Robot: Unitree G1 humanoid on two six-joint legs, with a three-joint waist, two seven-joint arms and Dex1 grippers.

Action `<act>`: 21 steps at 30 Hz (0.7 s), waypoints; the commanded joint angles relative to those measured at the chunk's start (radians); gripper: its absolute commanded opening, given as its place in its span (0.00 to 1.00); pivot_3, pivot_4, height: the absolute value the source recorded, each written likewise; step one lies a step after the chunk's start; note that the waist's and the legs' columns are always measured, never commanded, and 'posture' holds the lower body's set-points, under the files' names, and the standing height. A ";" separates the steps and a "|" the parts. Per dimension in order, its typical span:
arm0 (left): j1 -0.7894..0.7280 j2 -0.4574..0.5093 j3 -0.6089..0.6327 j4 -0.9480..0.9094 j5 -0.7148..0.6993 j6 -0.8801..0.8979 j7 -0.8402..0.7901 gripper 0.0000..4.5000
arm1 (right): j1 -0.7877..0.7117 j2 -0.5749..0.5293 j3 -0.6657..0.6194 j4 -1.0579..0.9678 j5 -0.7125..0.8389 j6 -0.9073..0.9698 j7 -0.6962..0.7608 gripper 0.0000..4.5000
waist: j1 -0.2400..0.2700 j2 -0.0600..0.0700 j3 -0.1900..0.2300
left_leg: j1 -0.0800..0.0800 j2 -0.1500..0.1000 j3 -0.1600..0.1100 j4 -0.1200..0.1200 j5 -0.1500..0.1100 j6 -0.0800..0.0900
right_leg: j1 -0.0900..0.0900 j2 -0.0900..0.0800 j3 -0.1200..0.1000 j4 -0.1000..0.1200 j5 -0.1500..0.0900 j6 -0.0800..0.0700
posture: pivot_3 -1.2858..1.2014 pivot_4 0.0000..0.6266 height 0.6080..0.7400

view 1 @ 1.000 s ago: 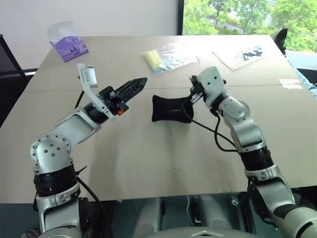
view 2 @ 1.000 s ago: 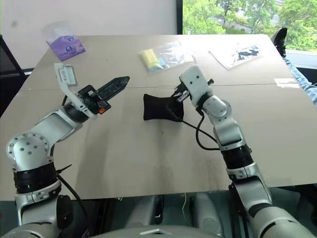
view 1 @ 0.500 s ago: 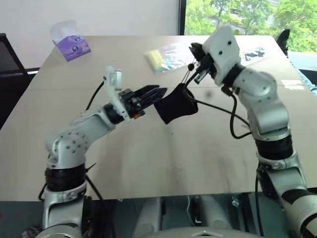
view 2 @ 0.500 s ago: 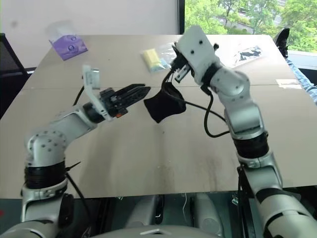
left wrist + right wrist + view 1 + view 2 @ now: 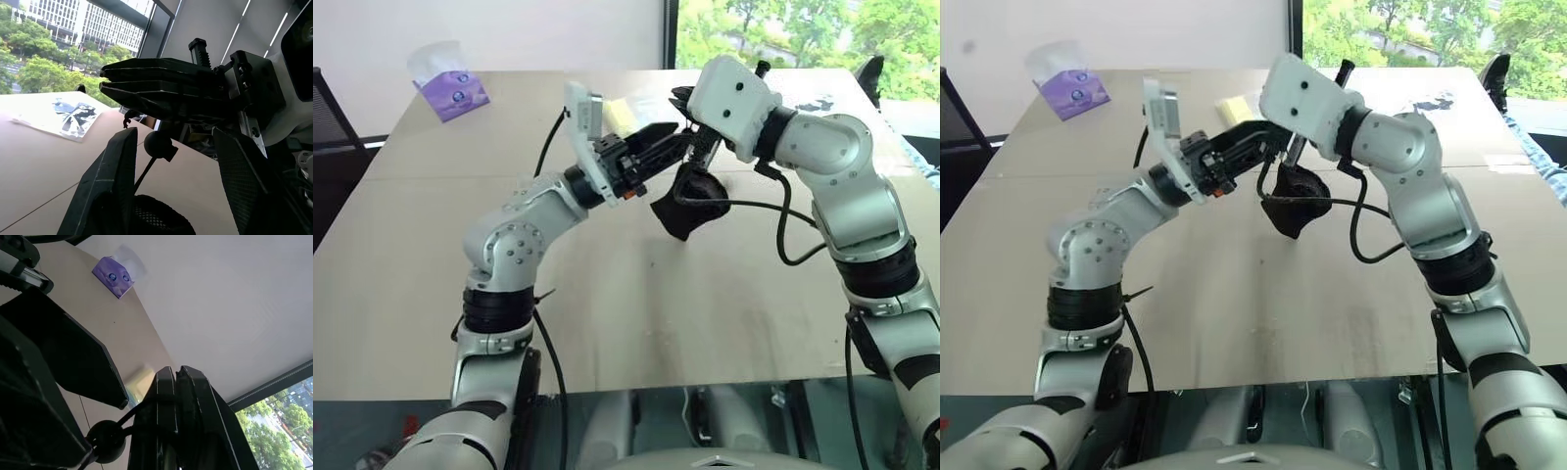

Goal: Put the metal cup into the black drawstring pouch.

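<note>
My left gripper should close on the round bead (image 5: 157,143) now. Its fingers are beside the bead above the pouch's opening.
The black drawstring pouch (image 5: 690,201) hangs above the table by its thin cord. My right gripper (image 5: 1288,152) is shut on that cord, just above the pouch's mouth. In the right wrist view its fingers (image 5: 168,396) press together, with the cord's round bead (image 5: 105,440) beside them. My left gripper (image 5: 671,137) reaches in from the left and is open. In the left wrist view its fingers (image 5: 115,176) stand on either side of the bead (image 5: 157,143) and the pouch's mouth (image 5: 156,218), touching neither. The metal cup is out of view.
The tan table (image 5: 607,313) stretches below both arms. A purple tissue pack (image 5: 453,90) stands at the far left corner. A yellow item in a clear bag (image 5: 619,116) lies behind my left hand. A printed sheet (image 5: 73,117) lies at the far right.
My right gripper rose, lifting the pouch off the table by its cord. My left gripper swung right and a little up, until its fingers flank the cord.
</note>
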 commanded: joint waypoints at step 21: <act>0.013 -0.022 -0.051 0.044 0.173 -0.090 -0.125 0.03 | -0.096 0.021 -0.101 0.016 -0.003 0.024 -0.051 0.00 | -0.002 0.000 0.000 | 0.000 0.000 0.000 0.000 0.000 0.000 | 0.000 0.000 0.000 0.000 0.000 0.000 | 0.52 0.24 1.00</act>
